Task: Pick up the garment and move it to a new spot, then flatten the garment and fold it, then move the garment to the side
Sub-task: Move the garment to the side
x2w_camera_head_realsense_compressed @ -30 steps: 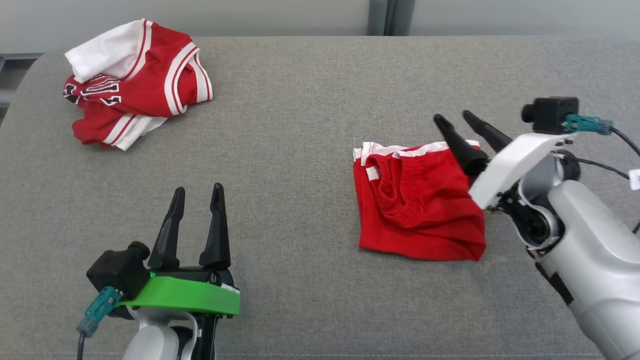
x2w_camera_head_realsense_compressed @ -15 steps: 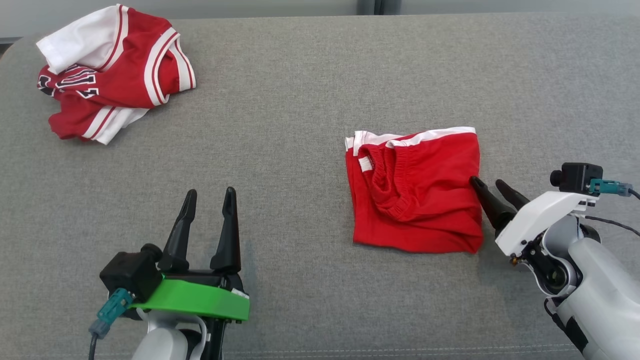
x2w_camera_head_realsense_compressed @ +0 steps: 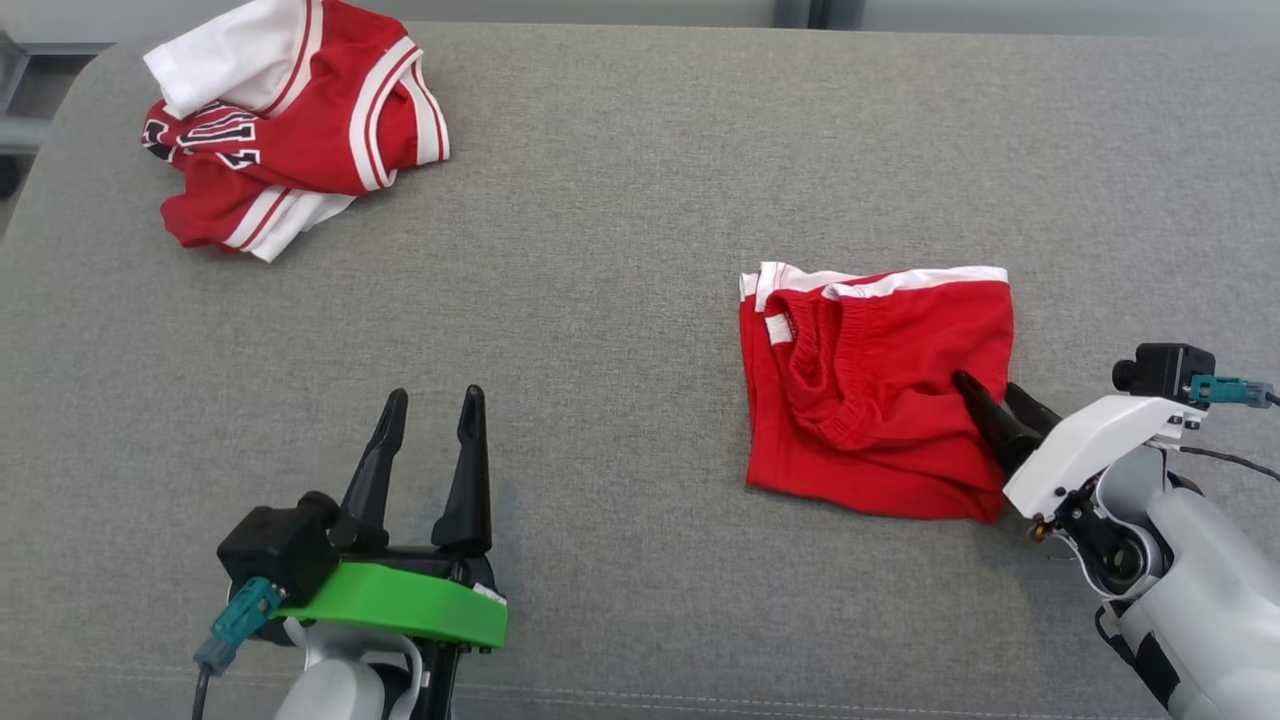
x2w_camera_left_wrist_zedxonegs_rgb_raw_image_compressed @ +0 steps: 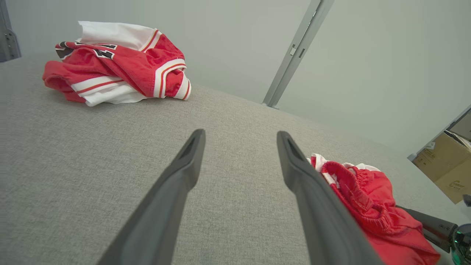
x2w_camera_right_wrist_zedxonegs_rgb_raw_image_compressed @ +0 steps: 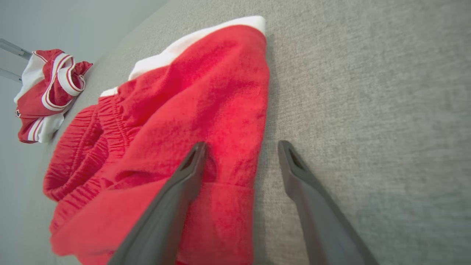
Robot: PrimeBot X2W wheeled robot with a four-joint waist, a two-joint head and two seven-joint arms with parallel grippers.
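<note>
The folded red garment needs to go to the side, so my right gripper should next hold the garment by its folded edge (x2w_camera_head_realsense_compressed: pixel 1004 377) opposite the elastic waistband (x2w_camera_head_realsense_compressed: pixel 843 372).
A folded red garment (x2w_camera_head_realsense_compressed: pixel 870 390) with a white trim and an elastic waistband lies flat on the grey fabric surface (x2w_camera_head_realsense_compressed: pixel 620 250), right of centre. My right gripper (x2w_camera_head_realsense_compressed: pixel 987 383) is open and low at its right edge. In the right wrist view one finger of the right gripper (x2w_camera_right_wrist_zedxonegs_rgb_raw_image_compressed: pixel 241 144) lies over the red cloth (x2w_camera_right_wrist_zedxonegs_rgb_raw_image_compressed: pixel 176 110) and the other over bare grey fabric. My left gripper (x2w_camera_head_realsense_compressed: pixel 435 395) stands open at the near left with nothing between its fingers; in the left wrist view the left gripper (x2w_camera_left_wrist_zedxonegs_rgb_raw_image_compressed: pixel 241 134) has the folded garment (x2w_camera_left_wrist_zedxonegs_rgb_raw_image_compressed: pixel 368 206) to its right.
A crumpled red and white jersey (x2w_camera_head_realsense_compressed: pixel 300 120) with black lettering sits at the far left corner, also the jersey (x2w_camera_left_wrist_zedxonegs_rgb_raw_image_compressed: pixel 121 66) ahead of the left gripper. The surface's rounded far left corner is close to it. A metal post (x2w_camera_left_wrist_zedxonegs_rgb_raw_image_compressed: pixel 294 55) and a cardboard box (x2w_camera_left_wrist_zedxonegs_rgb_raw_image_compressed: pixel 445 162) stand beyond the far edge.
The right gripper, open throughout, drew back from the folded garment's far right corner to its near right edge. The head camera shifted. The left gripper kept still.
</note>
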